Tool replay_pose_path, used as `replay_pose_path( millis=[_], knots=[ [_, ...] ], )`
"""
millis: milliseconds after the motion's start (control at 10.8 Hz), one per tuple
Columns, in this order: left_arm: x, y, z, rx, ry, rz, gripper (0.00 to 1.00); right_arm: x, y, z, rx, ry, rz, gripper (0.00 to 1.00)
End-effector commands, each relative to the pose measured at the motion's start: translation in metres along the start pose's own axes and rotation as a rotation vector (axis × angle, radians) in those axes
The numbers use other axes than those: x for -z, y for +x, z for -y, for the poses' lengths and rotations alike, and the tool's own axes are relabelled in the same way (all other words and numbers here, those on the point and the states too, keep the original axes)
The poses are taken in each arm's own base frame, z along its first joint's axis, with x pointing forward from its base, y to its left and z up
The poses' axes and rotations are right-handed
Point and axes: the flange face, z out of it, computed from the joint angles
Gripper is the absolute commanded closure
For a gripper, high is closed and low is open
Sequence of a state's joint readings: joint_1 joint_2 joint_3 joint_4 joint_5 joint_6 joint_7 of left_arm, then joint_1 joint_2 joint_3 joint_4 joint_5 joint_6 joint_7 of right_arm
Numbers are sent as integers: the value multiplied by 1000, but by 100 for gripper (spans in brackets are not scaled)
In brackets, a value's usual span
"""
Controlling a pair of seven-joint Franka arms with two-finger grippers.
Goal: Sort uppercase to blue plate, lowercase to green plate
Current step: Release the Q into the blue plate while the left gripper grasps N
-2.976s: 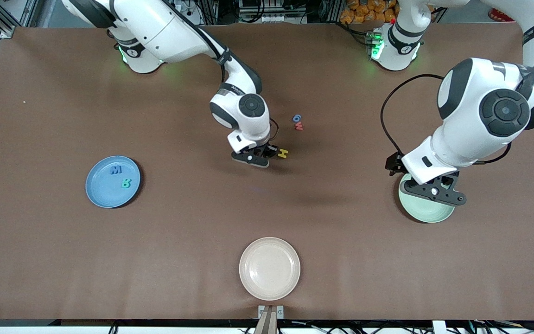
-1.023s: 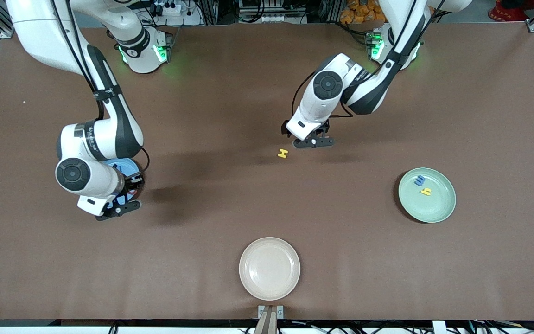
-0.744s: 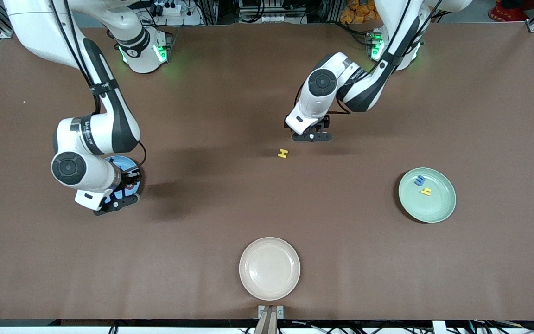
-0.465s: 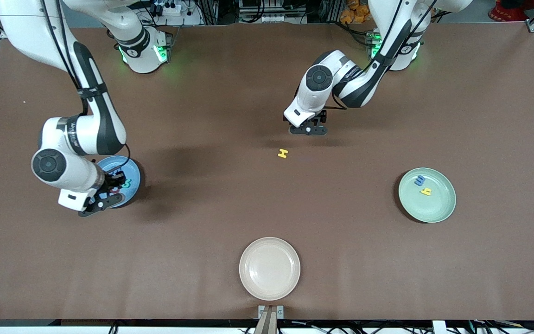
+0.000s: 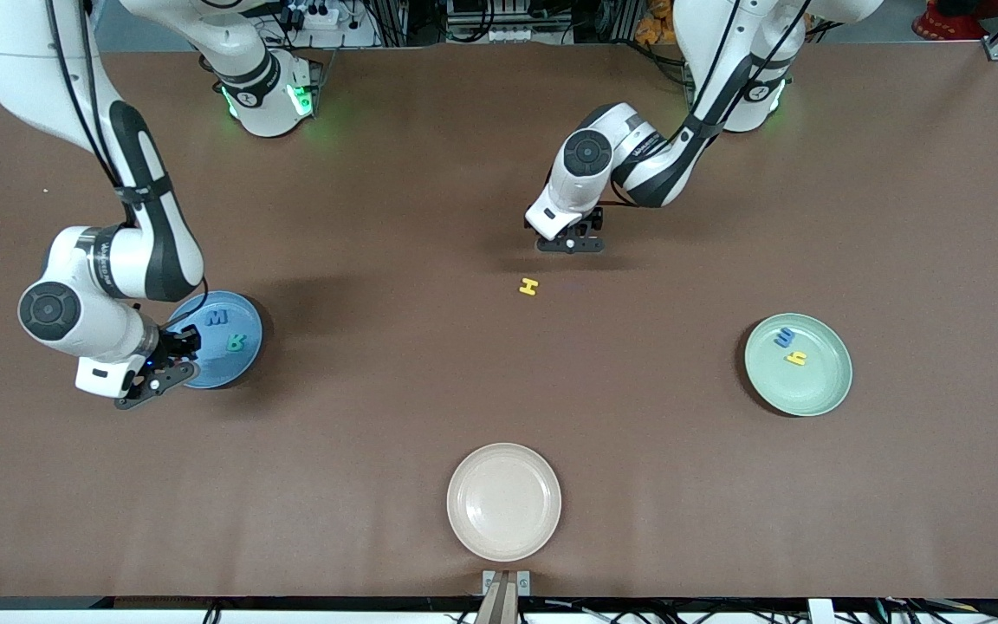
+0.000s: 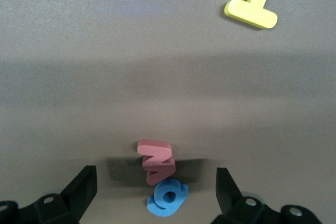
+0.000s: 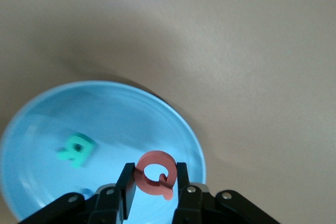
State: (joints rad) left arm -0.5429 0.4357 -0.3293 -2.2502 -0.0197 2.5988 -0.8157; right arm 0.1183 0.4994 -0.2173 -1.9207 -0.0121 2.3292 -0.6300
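Observation:
I should close my left gripper on the w, because its fingers are near the table beside the dark red w (image 6: 157, 162) in the left wrist view.
My right gripper (image 5: 178, 345) is shut on the red Q (image 7: 156, 174) and holds it over the blue plate (image 5: 204, 368), at its edge toward the right arm's end. The blue M (image 5: 217, 318) and the teal R (image 5: 236, 343) lie on that plate; the R also shows in the right wrist view (image 7: 76, 149). My left gripper (image 6: 155, 192) is open, low over the dark red w (image 6: 156, 162) and the blue g (image 6: 168, 198), which touch each other. The yellow H (image 5: 529, 286) lies nearer the camera. The green plate (image 5: 819, 390) holds the blue m (image 5: 784, 337) and the yellow h (image 5: 797, 357).
A cream plate (image 5: 504, 501) sits at the table's edge nearest the camera. In the front view the left gripper (image 5: 570, 243) hides the w and the g. Brown table stretches between the plates.
My right gripper has carried the red Q from the table's middle to over the blue plate. My left gripper has left the green plate and come down over the w and g.

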Motion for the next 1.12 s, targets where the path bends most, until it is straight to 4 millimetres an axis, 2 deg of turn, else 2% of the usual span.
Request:
replay_pose_path(
  millis=[0,279,465,558,651,930,1023],
  knots=[
    [1,2,-7,9,2,-20,0,-28,-18,-5,43,81,-29,77],
    [-6,-2,-7,23,11,-9,11,-45,-34,-2,43,100,5,71],
    [-8,-2,-6,19,28,-11,21,-46,-38,-5,73,96,8,68],
    [-8,-3,-6,20,36,-6,25,-46,-40,-8,73,94,10,63],
    [-9,-3,-5,21,41,-2,30,-46,-41,-8,71,95,13,36],
    [-9,-3,-8,6,47,-13,67,-44,-40,-8,60,97,16,19],
    [-11,-3,-6,-1,56,-17,67,-41,-39,-8,57,95,12,18]
  ],
)
